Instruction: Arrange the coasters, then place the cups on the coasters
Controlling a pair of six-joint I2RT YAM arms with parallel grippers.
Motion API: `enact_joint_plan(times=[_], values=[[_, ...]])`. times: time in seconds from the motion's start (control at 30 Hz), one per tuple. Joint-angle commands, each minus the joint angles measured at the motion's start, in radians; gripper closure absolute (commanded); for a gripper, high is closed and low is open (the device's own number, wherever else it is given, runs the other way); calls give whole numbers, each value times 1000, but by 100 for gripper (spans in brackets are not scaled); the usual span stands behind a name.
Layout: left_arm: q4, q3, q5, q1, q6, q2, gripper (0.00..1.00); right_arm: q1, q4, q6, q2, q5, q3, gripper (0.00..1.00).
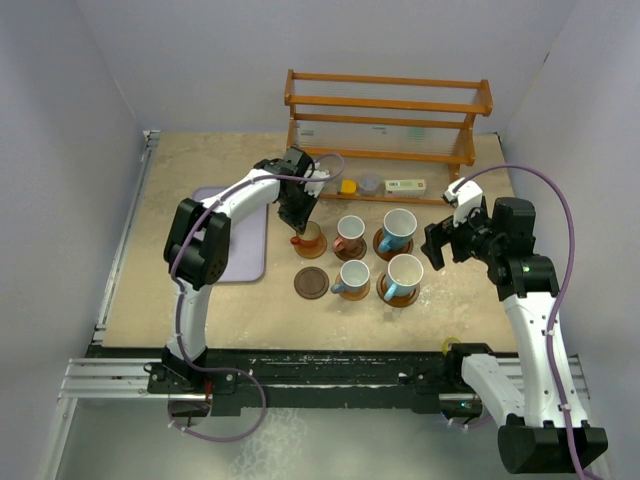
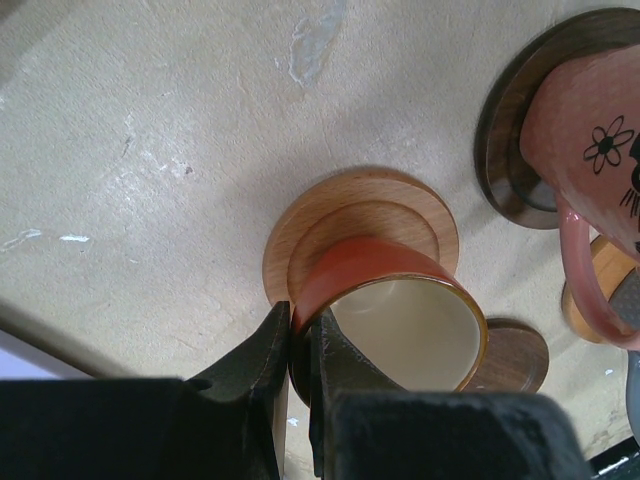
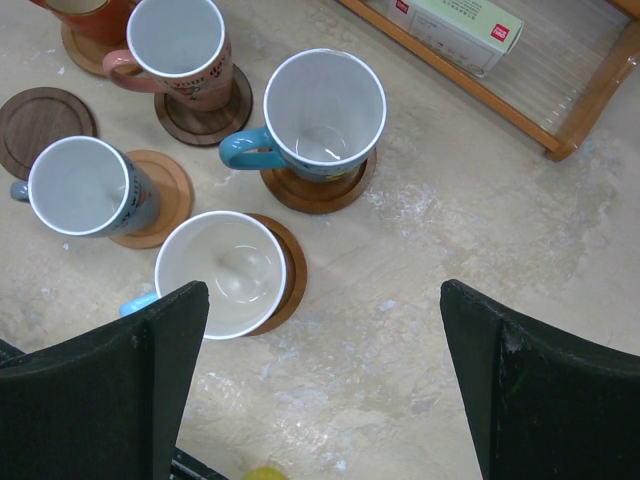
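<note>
The small orange-red cup (image 1: 308, 236) stands upright with its base over the flat wooden coaster and would land there, so my left gripper releases the cup now.
My left gripper (image 1: 298, 216) (image 2: 300, 330) is shut on the rim of a small orange-red cup (image 2: 385, 285), one finger inside and one outside. The cup (image 1: 308, 236) sits over a light wooden coaster (image 2: 345, 210); whether it touches is unclear. A pink cup (image 1: 349, 232), a medium blue cup (image 1: 354, 277) and two light blue cups (image 1: 398, 228) (image 1: 404, 275) each stand on a coaster. One dark coaster (image 1: 311, 283) (image 3: 35, 125) lies bare. My right gripper (image 1: 440, 245) (image 3: 320, 330) hangs open to the right of the cups, holding nothing.
A lavender tray (image 1: 245, 250) lies left of the cups, under my left arm. A wooden rack (image 1: 385, 120) stands at the back, with a yellow item (image 1: 347, 186) and a white box (image 1: 405, 185) (image 3: 455, 25) on its low shelf.
</note>
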Motion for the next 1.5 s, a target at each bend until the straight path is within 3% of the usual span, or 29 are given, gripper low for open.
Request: enact_joint_plan(times=[0.0,0.5,0.77,1.07,1.23,1.47], values=[[20,-29,-17,-16,-24,-41,95,-4,24,-6,-6,0,7,0],[21,-46,-55,-28,-20,-108,74,-4,25,-8,-4,5,4,0],[-3,-55,-83,-27,28,-237,58,-4,26,-7,-3,7,5,0],[17,-166,-141,-1,123,-439,41,-4,17,-9,0,7,6,0],[6,-202,-158,69,166,-519,36,-4,19,-9,0,4,8,0],[18,-290,-135,251,255,-610,33,-5,14,-8,-10,1,7,0]])
